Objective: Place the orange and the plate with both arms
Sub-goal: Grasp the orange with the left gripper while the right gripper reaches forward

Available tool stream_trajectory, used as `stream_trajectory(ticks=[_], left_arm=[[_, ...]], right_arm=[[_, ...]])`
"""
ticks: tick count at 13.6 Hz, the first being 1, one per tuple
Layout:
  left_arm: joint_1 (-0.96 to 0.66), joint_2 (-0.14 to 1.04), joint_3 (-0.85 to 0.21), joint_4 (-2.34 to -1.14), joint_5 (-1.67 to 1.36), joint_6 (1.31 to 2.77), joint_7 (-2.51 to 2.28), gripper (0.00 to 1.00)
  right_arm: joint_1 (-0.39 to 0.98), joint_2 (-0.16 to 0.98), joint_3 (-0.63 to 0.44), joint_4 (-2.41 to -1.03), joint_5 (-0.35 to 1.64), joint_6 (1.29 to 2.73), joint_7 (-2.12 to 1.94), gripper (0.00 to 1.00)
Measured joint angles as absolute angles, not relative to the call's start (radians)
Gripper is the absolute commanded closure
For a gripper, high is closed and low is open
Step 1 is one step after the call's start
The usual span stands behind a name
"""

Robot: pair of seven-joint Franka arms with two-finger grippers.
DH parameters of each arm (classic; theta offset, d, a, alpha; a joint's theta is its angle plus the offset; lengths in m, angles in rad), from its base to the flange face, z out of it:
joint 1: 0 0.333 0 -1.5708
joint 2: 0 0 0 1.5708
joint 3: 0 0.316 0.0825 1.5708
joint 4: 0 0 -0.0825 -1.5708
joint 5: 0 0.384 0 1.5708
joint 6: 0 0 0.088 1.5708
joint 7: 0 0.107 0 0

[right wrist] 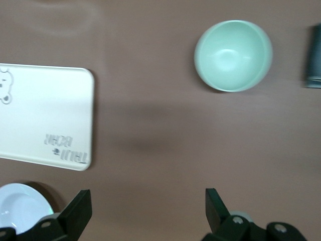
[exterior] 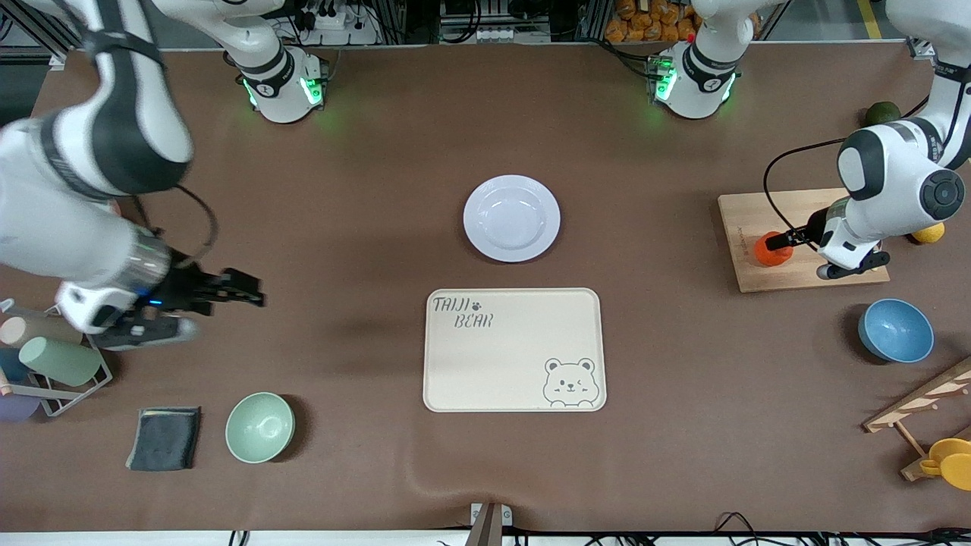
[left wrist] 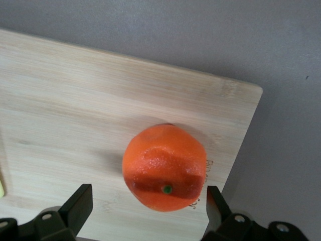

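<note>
My left gripper's fingertips are still above the orange's middle in the left wrist view, so it goes lower next before it closes on the orange.
The orange (exterior: pixel 768 254) sits on a wooden cutting board (exterior: pixel 804 220) toward the left arm's end of the table. My left gripper (exterior: pixel 777 243) is open and low over the board, with one finger on each side of the orange (left wrist: pixel 163 168); in the left wrist view (left wrist: pixel 149 203) neither finger presses it. The white plate (exterior: pixel 512 218) lies mid-table, farther from the front camera than the cream bear tray (exterior: pixel 514 349). My right gripper (exterior: pixel 254 293) is open and empty over bare table toward the right arm's end; its wrist view (right wrist: pixel 145 206) shows the plate's edge (right wrist: pixel 17 206).
A green bowl (exterior: pixel 259 427) and dark cloth (exterior: pixel 164 437) lie near the front edge. A cup rack (exterior: pixel 53 364) stands beside the right gripper. A blue bowl (exterior: pixel 895 330), lemon (exterior: pixel 929 233), dark green fruit (exterior: pixel 882 114) and wooden rack (exterior: pixel 918 409) surround the board.
</note>
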State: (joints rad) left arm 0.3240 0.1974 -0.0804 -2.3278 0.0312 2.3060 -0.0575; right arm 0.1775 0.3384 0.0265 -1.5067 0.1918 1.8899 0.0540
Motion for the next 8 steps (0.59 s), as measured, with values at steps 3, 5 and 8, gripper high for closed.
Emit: stream_trajectory(ticks=[3,5,8], left_arm=[[0.324,0.216,-0.082,-2.327,0.031,2.319,-0.058,0.00],[0.324,0.232,-0.083,-2.327,0.031,2.332,-0.058,0.00],[0.324,0.266,-0.085,-2.325,0.031,2.358,-0.058,0.00]], right_arm=[[0.259,0.372,0.027,-1.504,0.192,1.901,0.156,0.00],[0.271,0.403,0.027,-1.505,0.252,1.901,0.170,0.00],[0.274,0.459,0.026,-1.511,0.420,1.901,0.168,0.00]])
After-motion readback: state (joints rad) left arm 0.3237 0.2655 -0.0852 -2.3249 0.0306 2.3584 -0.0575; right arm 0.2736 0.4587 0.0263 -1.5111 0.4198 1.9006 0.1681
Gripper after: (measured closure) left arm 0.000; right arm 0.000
